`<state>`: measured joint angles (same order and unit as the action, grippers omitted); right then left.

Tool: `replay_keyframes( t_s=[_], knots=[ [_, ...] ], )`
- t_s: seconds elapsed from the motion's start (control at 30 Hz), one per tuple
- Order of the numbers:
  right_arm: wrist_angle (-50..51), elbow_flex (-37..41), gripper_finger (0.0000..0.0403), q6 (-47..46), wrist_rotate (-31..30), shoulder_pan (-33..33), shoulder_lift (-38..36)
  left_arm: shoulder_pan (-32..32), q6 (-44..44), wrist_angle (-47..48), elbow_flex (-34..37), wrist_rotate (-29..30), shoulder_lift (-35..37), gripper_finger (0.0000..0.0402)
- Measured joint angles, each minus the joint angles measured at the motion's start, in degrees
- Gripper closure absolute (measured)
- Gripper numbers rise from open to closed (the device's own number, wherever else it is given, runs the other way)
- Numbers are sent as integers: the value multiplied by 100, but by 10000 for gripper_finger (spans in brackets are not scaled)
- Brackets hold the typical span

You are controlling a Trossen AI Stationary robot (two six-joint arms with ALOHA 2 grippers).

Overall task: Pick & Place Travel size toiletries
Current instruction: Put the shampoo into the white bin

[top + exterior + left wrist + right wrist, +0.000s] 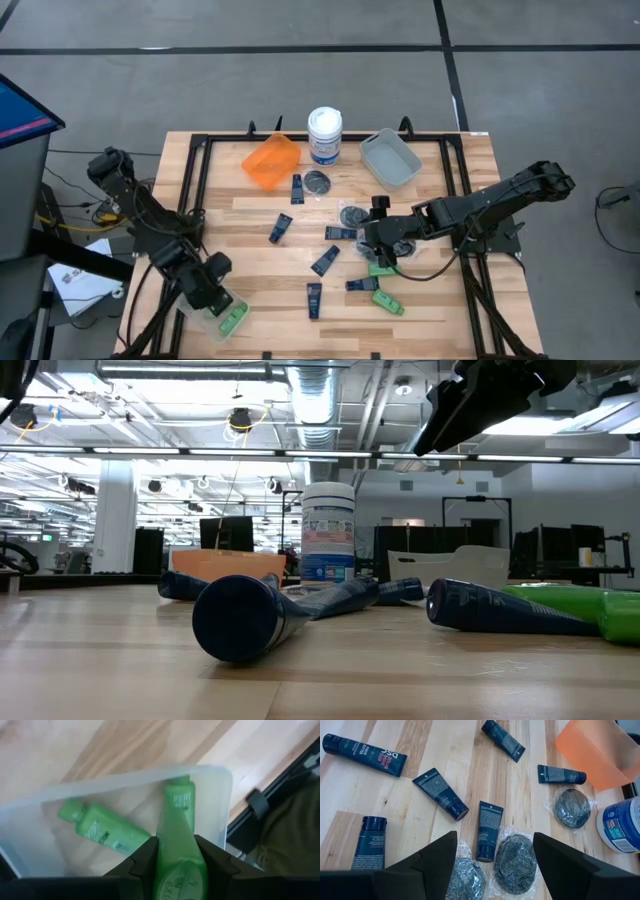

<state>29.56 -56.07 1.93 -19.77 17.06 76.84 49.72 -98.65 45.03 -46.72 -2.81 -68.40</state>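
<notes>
The green bottle (177, 847) is held by my left gripper inside the rim of the clear bin (220, 775) and would lie there, so it is time to open now.
My left gripper (215, 298) hangs over a clear bin (220, 775) at the table's near left corner, shut on a bright green bottle (177, 835). Two more green bottles (100, 827) lie on their sides inside that bin. My right gripper (495, 837) stands open above the table's middle right. Under it lie navy tubes (487, 830) and dark grey scouring pads in clear wrap (515, 862). Two more green bottles (388, 302) lie near it. In the low view a navy tube (245, 615) lies close by. My left gripper pinches the green bottle's body (175, 865) between its two fingers (142, 862), which come steeply from above. The bottle lies along the fingers, its cap end (178, 785) pointing away from them over the clear bin. Whether the cap touches the bin, I cannot tell.
At the far side stand an orange bin (272, 160), a white tub with a blue label (324, 135) and a grey bin (390, 158). Several navy tubes (280, 228) are scattered over the middle. Black frame rails (195, 190) run along the table's edges.
</notes>
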Motion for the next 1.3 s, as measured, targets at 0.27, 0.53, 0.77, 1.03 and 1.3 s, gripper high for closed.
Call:
replay_keyframes(
  t_s=[0.27, 0.53, 0.77, 1.03, 1.3],
  knots=[
    [0, 0, 149, 2, 2, -2, 0, -75, -15, -29, 0, -194, 0, 271],
    [0, 0, 149, 0, 10, -2, 0, -75, -21, -123, 0, -199, 0, 246],
    [0, 0, 149, 0, 22, -2, 0, -73, 92, -159, 0, -211, 0, 234],
    [0, 0, 149, -2, 22, -2, 0, 103, 296, -99, 0, -670, 0, 214],
    [7, 15, 149, -350, 22, -112, 57, -196, 837, -749, 2, 876, 140, 213]
  ],
)
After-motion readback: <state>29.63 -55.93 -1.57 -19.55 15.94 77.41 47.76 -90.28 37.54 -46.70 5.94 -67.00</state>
